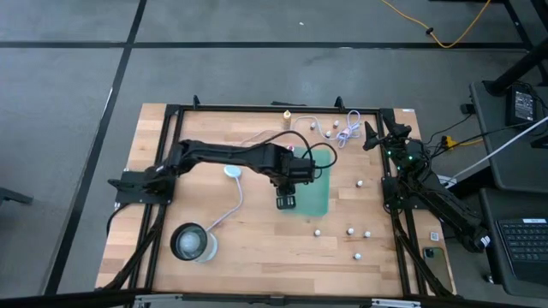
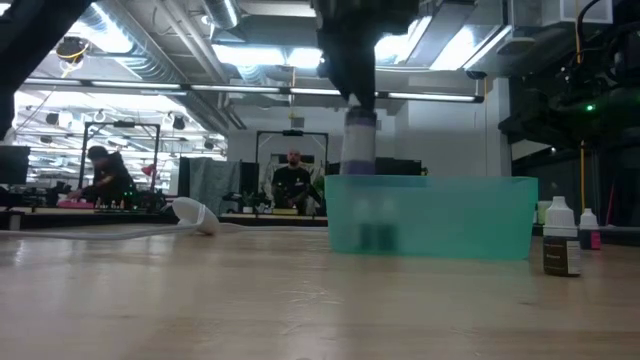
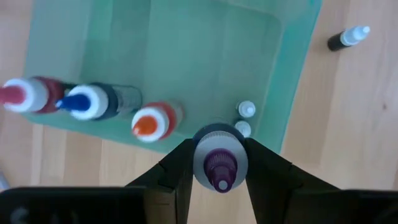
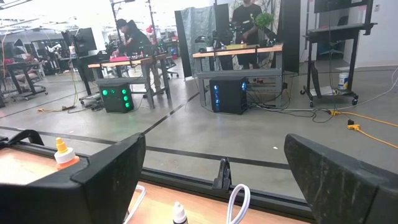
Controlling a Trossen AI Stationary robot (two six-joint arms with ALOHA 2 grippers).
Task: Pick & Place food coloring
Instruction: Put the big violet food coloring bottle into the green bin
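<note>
The left gripper needs to keep holding the purple-capped bottle (image 3: 217,163) until the bottle is lower, because it still hangs well above the green tray's bottom.
My left gripper (image 3: 219,177) is shut on a purple-capped food coloring bottle (image 3: 217,163), which hangs just above the rim of a green see-through tray (image 1: 318,195) at its near left part. Red (image 3: 25,96), blue (image 3: 87,102) and orange (image 3: 152,121) bottles and two small white-capped ones (image 3: 247,110) are in the tray. Several more bottles stand as white dots on the wood (image 1: 349,230). My right gripper (image 4: 217,186) waits open at the table's far right corner. My left gripper pinches the bottle's upper body, just under the cap (image 3: 200,160), between its two fingers (image 3: 177,171), one on each side. The fingers come from above, pointing steeply down. The bottle (image 2: 360,145) hangs upright, cap up, lifted clear, its bottom about level with the tray's rim.
A dark bottle with a white cap (image 2: 561,240) stands on the table right of the tray. A round glass container (image 1: 193,242) sits near the left front, and a pale puck (image 1: 233,172) on a white cable lies left of the tray. An orange-capped bottle (image 4: 62,152) stands at the far edge.
</note>
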